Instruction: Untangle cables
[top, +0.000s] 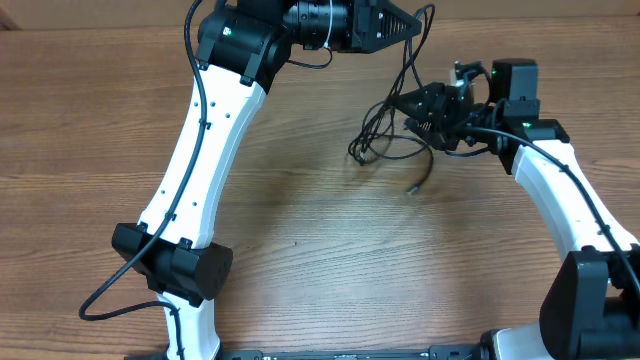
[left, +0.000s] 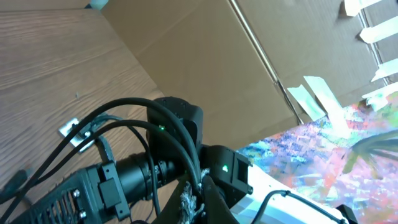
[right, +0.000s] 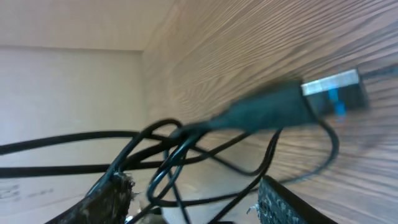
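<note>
My right gripper grabs a cable loop at the bundle's side next, away from my left gripper's pinch, to untangle the cables.
The thin black cables hang in a tangled bundle above the wooden table at upper right, with one loose plug end hanging below it. My left gripper is raised at the top and shut on a strand that rises from the bundle. In the left wrist view its fingers pinch the cables. My right gripper is at the bundle's right side. In the right wrist view its fingers are apart with cable loops between them, and a silver-tipped plug hangs beyond.
The wooden table spreads below and left of the bundle. A cardboard wall stands behind the table. The white left arm crosses the table's left half, and the right arm runs along the right side.
</note>
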